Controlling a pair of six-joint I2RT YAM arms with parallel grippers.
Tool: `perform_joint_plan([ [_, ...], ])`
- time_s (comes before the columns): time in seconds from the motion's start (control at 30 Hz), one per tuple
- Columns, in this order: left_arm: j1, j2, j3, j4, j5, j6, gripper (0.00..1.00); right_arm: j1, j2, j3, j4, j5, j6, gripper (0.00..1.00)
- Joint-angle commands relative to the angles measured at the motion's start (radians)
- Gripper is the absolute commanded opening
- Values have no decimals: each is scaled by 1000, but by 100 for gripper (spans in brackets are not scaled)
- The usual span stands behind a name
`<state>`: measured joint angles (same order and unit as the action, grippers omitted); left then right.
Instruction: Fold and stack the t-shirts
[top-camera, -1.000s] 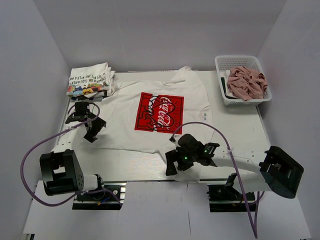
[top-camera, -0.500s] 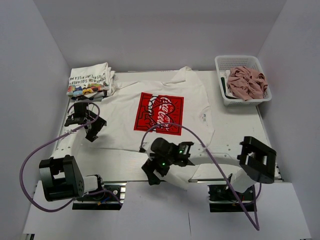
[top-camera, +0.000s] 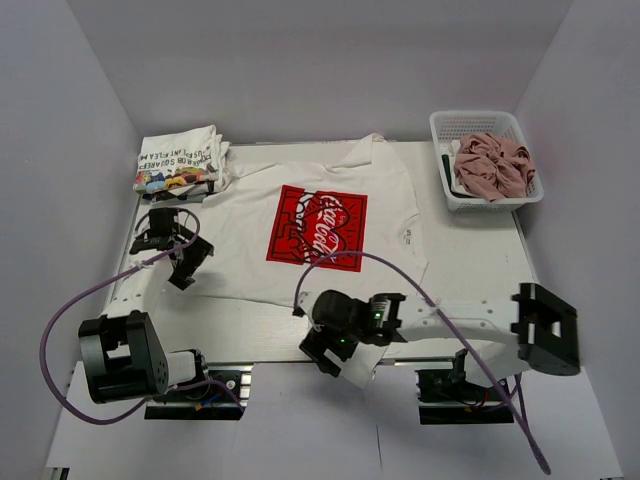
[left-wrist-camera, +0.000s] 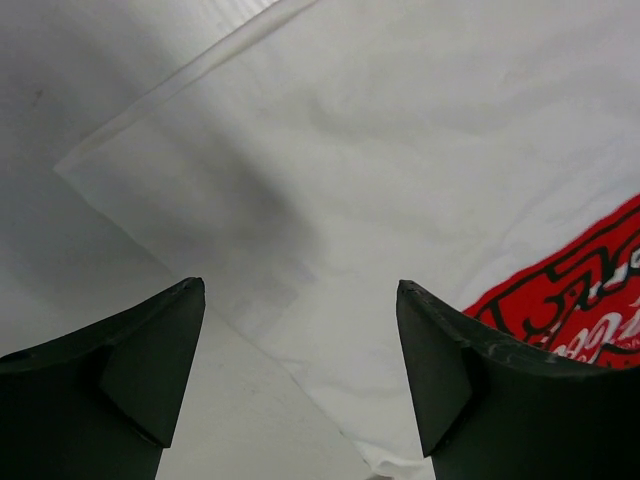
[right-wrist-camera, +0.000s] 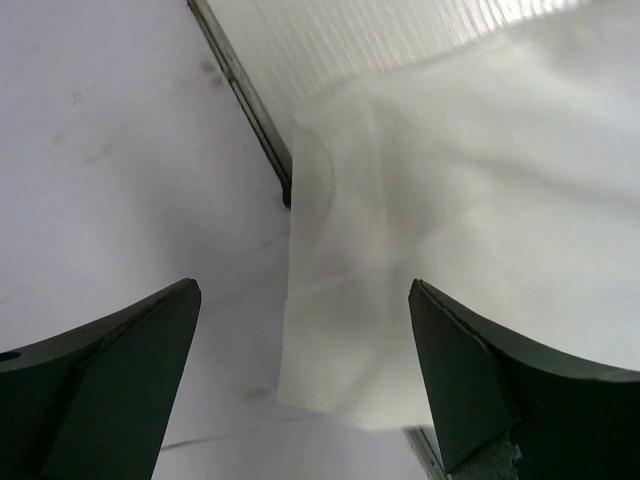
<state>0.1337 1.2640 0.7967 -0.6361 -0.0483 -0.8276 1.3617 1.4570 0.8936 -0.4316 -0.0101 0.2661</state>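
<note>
In the right wrist view my right gripper's wide-open fingers are still above the hanging cloth in their gap, so it comes down before it closes.
A white t-shirt with a red square logo (top-camera: 318, 226) lies spread flat on the table. One sleeve (top-camera: 365, 365) hangs over the table's front edge. My right gripper (top-camera: 322, 355) is open and empty just above that sleeve, which shows as white cloth (right-wrist-camera: 450, 230) between its jaws (right-wrist-camera: 303, 285). My left gripper (top-camera: 188, 262) is open and empty over the shirt's left edge. Its wrist view shows the white cloth (left-wrist-camera: 330, 180), the red print (left-wrist-camera: 590, 285) and the open jaws (left-wrist-camera: 300, 288). A folded printed tee (top-camera: 180, 160) sits at the back left. A dusty pink tee (top-camera: 492, 165) lies crumpled in the basket.
The white mesh basket (top-camera: 470, 122) stands at the back right, with a dark strip of cloth (top-camera: 448, 172) along its left side. Purple cables loop from both arms over the table. The table's metal front edge (right-wrist-camera: 245, 100) runs under the right gripper.
My right arm swung left along the front edge, then came back a little to the right over the hanging sleeve. My left gripper has hardly moved.
</note>
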Motion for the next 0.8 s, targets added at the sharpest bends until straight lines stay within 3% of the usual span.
perform_joint_plan([
  [0.0,17,-26,-23,-82,-80,-40,87,7,-144,-76,-42,61,30,90],
  [0.13,17,-107,-80,-162,-177,-110,89,7,-324,-186,-24,88,45,90],
  [0.23,17,-149,-102,-186,-217,-137,89,8,-342,-232,5,79,19,90],
  [0.43,17,-132,-132,-128,-159,-128,80,30,-209,-199,22,91,-45,84],
  [0.77,17,-14,-203,-14,-139,-128,69,108,-24,-168,34,137,-15,76],
])
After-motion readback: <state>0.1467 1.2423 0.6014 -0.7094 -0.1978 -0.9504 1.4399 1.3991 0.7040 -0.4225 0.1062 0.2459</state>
